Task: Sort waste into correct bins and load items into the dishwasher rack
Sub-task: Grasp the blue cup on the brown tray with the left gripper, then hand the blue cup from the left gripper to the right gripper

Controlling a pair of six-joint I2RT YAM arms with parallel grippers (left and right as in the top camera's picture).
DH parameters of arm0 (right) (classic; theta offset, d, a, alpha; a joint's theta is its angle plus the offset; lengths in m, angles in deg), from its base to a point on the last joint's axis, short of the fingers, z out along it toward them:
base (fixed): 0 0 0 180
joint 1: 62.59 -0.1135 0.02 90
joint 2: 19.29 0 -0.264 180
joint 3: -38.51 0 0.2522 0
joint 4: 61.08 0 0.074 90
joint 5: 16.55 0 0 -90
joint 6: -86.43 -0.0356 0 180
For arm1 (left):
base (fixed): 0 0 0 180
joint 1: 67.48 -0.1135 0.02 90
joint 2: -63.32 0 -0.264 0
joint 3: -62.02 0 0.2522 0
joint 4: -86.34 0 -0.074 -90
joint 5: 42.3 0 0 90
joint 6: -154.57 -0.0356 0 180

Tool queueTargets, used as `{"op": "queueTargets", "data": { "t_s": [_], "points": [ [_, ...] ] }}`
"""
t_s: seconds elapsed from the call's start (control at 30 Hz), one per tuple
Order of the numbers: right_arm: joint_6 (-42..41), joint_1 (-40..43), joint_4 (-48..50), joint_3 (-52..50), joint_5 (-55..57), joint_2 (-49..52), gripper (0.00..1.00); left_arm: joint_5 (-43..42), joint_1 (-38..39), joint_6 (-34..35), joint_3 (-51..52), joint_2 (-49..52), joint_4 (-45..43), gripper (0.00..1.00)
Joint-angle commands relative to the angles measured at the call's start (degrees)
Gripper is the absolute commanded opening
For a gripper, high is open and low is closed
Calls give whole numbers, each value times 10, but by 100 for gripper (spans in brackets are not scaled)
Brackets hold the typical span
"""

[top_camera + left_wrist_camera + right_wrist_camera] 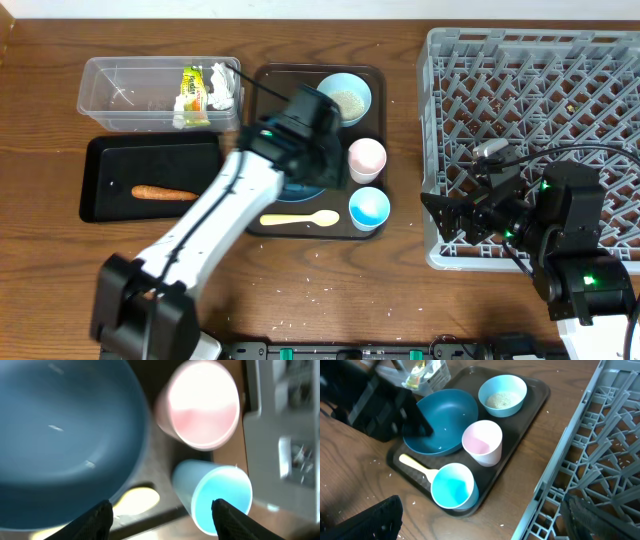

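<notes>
My left gripper is to grab the blue cup [220, 495] by its rim side nearest the plate to hand it over, with its base free for my right gripper.
My left gripper [162, 517] hangs open over the brown serving tray [376, 78], with nothing between its fingers. Beneath it lie the dark blue plate [60, 435], the pink cup [202, 405], the blue cup [220, 495] and the pale yellow spoon [298, 218]. A light blue bowl [343, 97] holding rice stands at the tray's back. The napkin [222, 85] and the packet [190, 90] lie in the clear tub [110, 95]. The carrot [163, 193] lies in the black tray [110, 165]. My right gripper [445, 215] stands wide open at the left edge of the rack [530, 90].
Loose rice grains [310, 295] are scattered on the wooden table in front of the serving tray. My left arm crosses diagonally from the front left, covering most of the plate in the overhead view. The rack fills the right side.
</notes>
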Motion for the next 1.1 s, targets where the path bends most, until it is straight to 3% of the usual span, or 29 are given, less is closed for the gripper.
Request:
{"op": "queueTargets", "data": {
  "t_s": [0.0,0.13,0.27,0.33,0.5,0.7,0.87,1.07],
  "points": [
    [-2,4,-1,10,0,0,99,-5,34,21,-4,37,8,65],
    [-2,4,-8,10,0,0,99,-1,64,49,-3,80,7,65],
    [-2,4,-14,10,0,0,99,-1,78,49,-3,102,9,57],
    [-2,4,-14,10,0,0,99,0,79,49,-3,104,7,46],
    [-2,4,-14,10,0,0,99,35,76,79,-3,103,7,6],
    [-11,4,-3,10,0,5,96,-14,30,75,-11,64,26,6],
    [-59,3,53,10,-29,35,96,-180,-53,18,-11,-6,26,6],
    [-71,-1,188,10,-191,101,96,-384,-151,-6,-11,-68,24,6]
  ]
}}
